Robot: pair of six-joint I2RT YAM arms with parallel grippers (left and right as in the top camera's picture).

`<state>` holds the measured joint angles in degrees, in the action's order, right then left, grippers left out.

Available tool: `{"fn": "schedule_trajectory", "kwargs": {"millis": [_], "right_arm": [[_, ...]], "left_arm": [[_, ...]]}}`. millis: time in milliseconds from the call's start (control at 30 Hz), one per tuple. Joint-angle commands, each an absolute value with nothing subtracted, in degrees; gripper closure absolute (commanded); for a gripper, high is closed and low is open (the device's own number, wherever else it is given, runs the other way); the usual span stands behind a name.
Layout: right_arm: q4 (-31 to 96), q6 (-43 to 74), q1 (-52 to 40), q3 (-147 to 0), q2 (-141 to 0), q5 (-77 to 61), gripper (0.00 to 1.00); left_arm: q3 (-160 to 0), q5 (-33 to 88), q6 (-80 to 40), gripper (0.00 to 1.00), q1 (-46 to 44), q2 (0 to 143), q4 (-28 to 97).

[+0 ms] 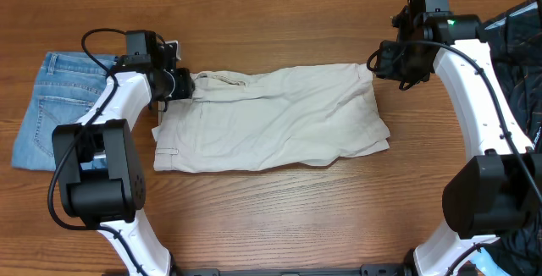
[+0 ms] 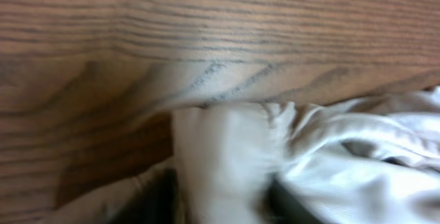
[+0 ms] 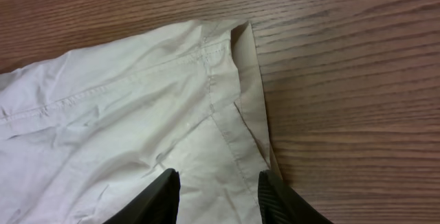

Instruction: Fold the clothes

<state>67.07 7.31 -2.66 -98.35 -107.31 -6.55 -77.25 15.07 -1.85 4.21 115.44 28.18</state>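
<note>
My right gripper grabs the pale beige shorts at the stitched leg hem, by its outer corner, next, to straighten and fold them.
The clothes [image 1: 271, 119], pale beige shorts, lie spread flat across the middle of the table, waistband to the left. My left gripper [image 1: 185, 84] is at their far left corner. In the left wrist view a thick fold of the clothes [image 2: 227, 148] fills the gap between its dark fingers [image 2: 159, 198], and the gripper [image 2: 223, 200] is still open around it; the picture is blurred. My right gripper [image 1: 378, 63] sits at the far right corner. In the right wrist view it [image 3: 220, 193] stands open over the stitched hem of the clothes [image 3: 137, 100], and the cloth lies flat between the fingertips.
Folded light-blue jeans [image 1: 51, 107] lie at the table's left edge, just left of my left arm. A black garment [image 1: 521, 47] is bunched at the right edge behind my right arm. Bare wooden table [image 1: 279, 217] runs along the front.
</note>
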Motion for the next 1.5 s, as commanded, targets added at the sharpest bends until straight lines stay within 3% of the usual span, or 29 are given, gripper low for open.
{"fn": "schedule_trajectory", "kwargs": {"millis": [0, 200, 467, 767, 1100, 1233, 1400, 1467], "right_arm": [[66.74, 7.55, -2.5, -98.63, -107.04, -6.09, 0.59], [66.76, 7.53, -2.5, -98.63, -107.04, -6.09, 0.59], [66.76, 7.53, -2.5, -98.63, -107.04, -6.09, 0.59], [67.18, 7.49, -2.52, -98.63, -107.07, -6.31, 0.59], [68.51, 0.99, -2.61, -97.17, -111.22, -14.31, 0.6], [68.71, 0.78, -2.76, -94.89, -114.15, -17.56, 0.63], [68.34, -0.25, -4.25, -91.39, -116.42, -19.2, 0.59], [67.77, -0.23, -4.64, -90.02, -116.77, -19.2, 0.56]], "left_arm": [[-77.91, 16.58, -1.56, 0.93, 4.01, 115.9, 30.2], [-79.88, 15.14, -10.48, 0.96, 5.76, 109.75, 38.76], [-80.25, 0.21, -27.59, 0.96, 7.9, 103.39, 51.44], [-80.12, -4.08, -31.64, 0.96, 7.92, 103.46, 60.47], [-80.09, -8.93, -32.62, 0.94, 7.92, 103.46, 60.69], [-79.7, -11.38, -32.62, 0.73, 7.92, 103.48, 60.82], [-79.66, -11.0, -32.62, 0.72, 7.9, 103.48, 60.84], [-79.66, -10.9, -32.62, 0.64, 7.92, 103.48, 60.86]]}}
